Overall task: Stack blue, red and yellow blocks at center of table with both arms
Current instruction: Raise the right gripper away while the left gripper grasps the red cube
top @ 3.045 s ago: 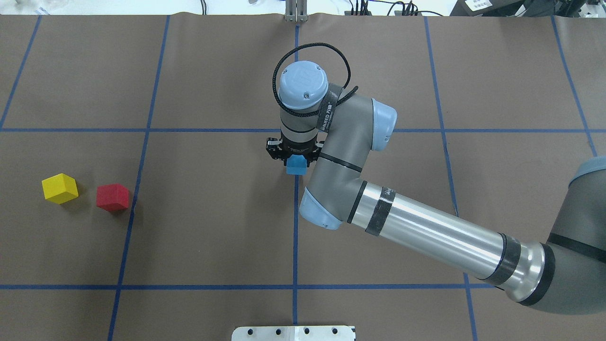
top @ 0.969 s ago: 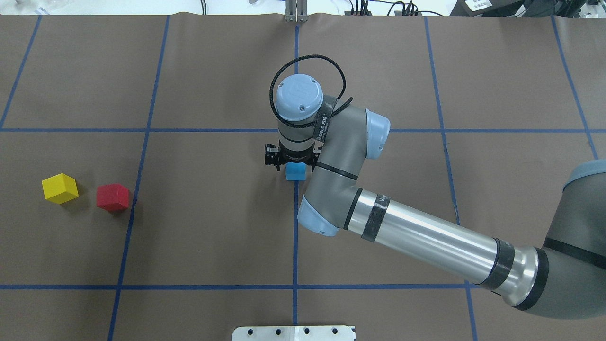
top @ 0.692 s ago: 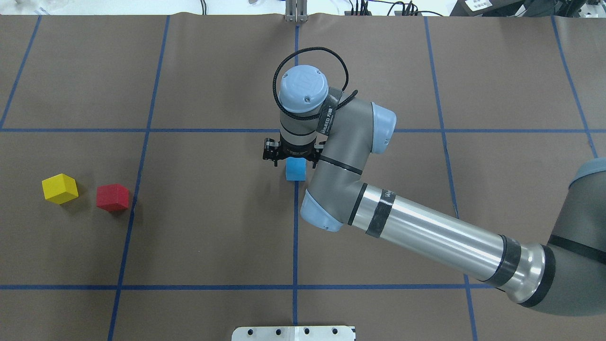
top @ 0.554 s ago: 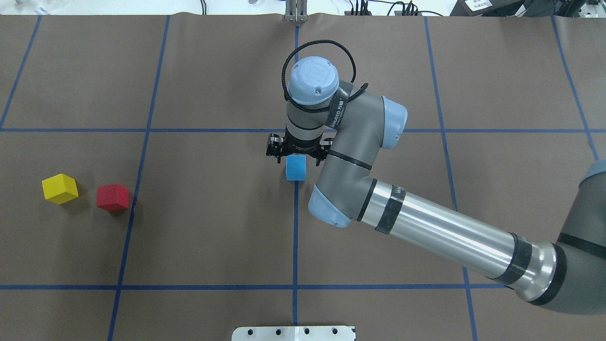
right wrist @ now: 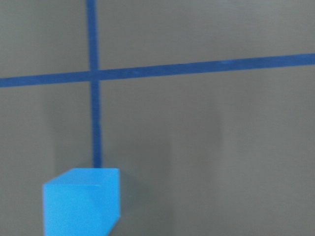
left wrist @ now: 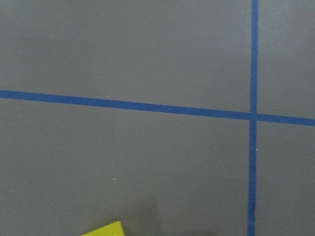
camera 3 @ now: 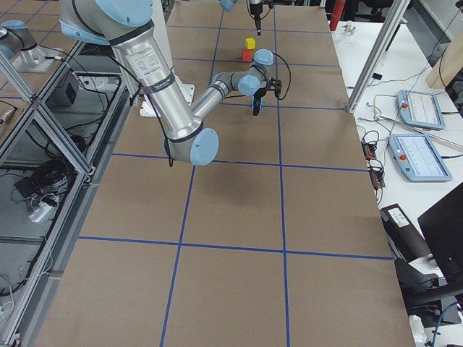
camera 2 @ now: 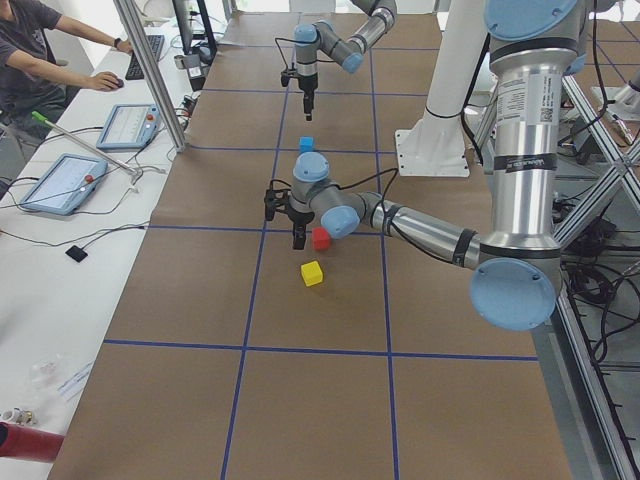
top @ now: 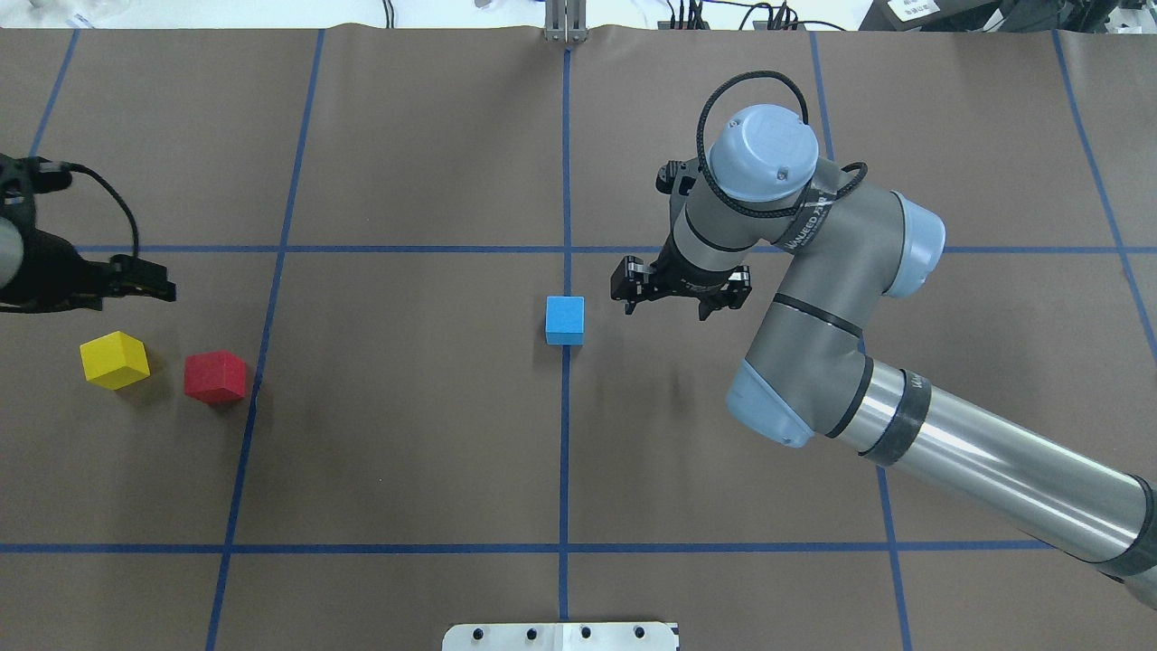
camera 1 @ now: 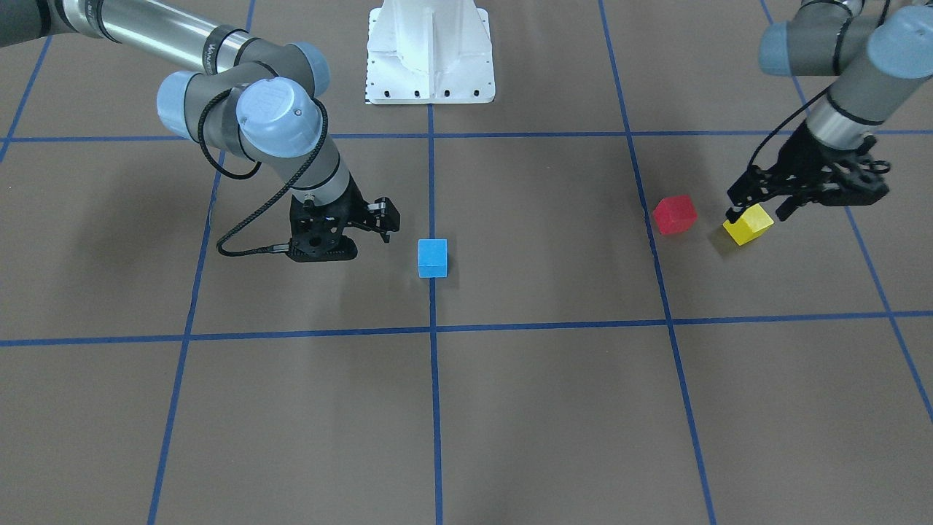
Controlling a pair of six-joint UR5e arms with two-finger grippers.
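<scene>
My left gripper grabs the red block by two opposite sides next, to stack it onto the blue block [camera 1: 433, 258].
The blue block [top: 565, 320] stands alone on the centre line of the table, and shows in the front view [camera 1: 432, 258] and the right wrist view [right wrist: 81, 201]. My right gripper [top: 678, 303] is open and empty, a little to the right of it, above the table. The red block [top: 215, 376] and the yellow block [top: 114, 360] sit side by side at the far left. My left gripper [camera 1: 758, 206] is open and hovers just beyond the yellow block [camera 1: 748, 224]. The left wrist view shows only a yellow corner [left wrist: 106, 230].
The brown table cover carries a grid of blue tape lines [top: 565, 452]. The white robot base plate [top: 560, 636] sits at the near edge. Operators' tablets [camera 2: 60, 180] lie on a side table beyond the far edge.
My right gripper opened, left the blue block on the centre line, rose and moved off to the right. My left arm has come into view at the far left, near the yellow block.
</scene>
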